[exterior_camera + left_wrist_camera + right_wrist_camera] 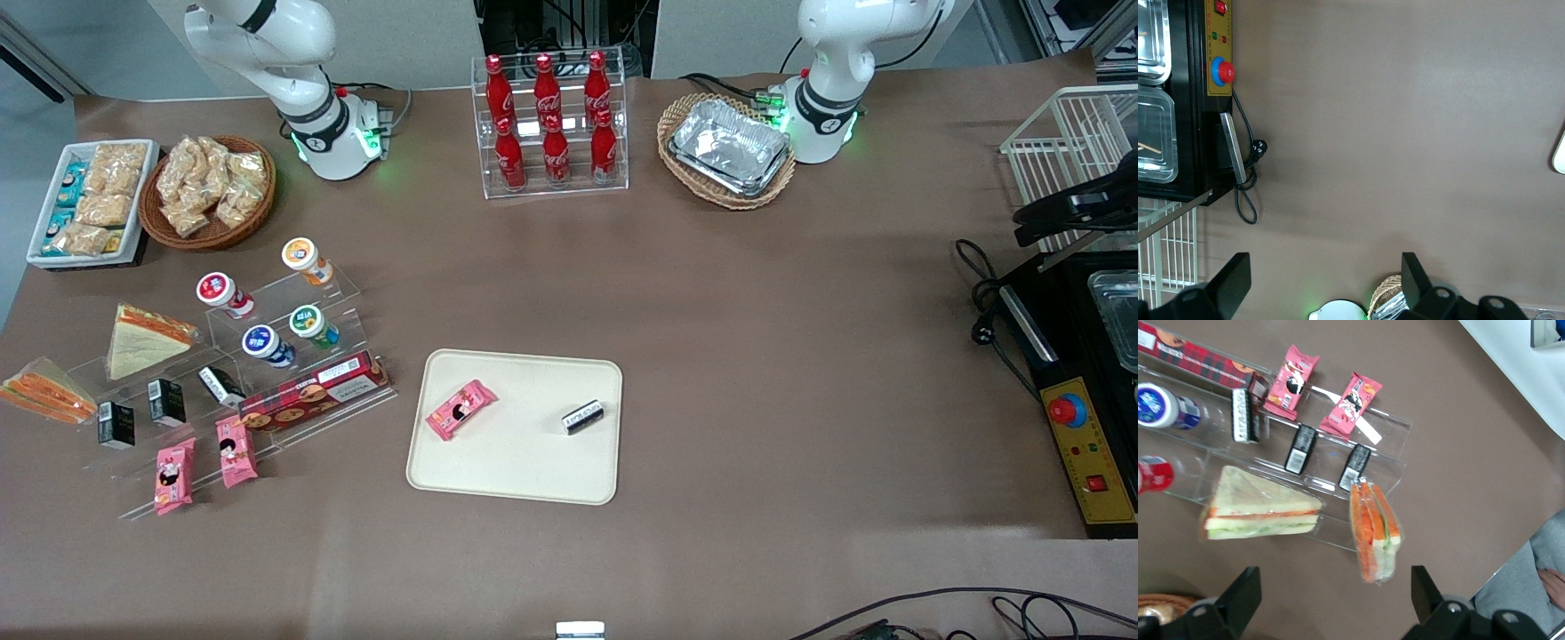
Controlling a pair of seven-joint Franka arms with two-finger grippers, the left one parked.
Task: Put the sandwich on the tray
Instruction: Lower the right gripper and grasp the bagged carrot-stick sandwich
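Observation:
The clear-wrapped sandwich should go on the cream tray (516, 467). My gripper will next grab the sandwich by its middle (49, 394) for that.
The sandwich (44, 391), a small clear-wrapped wedge with orange and pale white-green layers, lies at the working arm's end of the table by the acrylic step shelf (222, 356). In the right wrist view the sandwich (1375, 530) lies just ahead of my gripper (1335, 600), close to one fingertip. The gripper is open and empty, hovering above the table; it is out of the front view. The cream tray (516, 467) lies mid-table, nearer the front camera, holding a pink snack packet (460, 409) and a small black box (584, 416).
A larger pale cream wedge (142, 340) sits on the shelf beside the sandwich, with small black boxes (1355, 467), pink packets (1351, 407), yoghurt cups and a red biscuit box. A wicker snack basket (209, 191), a cola rack (551, 124) and foil trays (729, 147) stand farther back.

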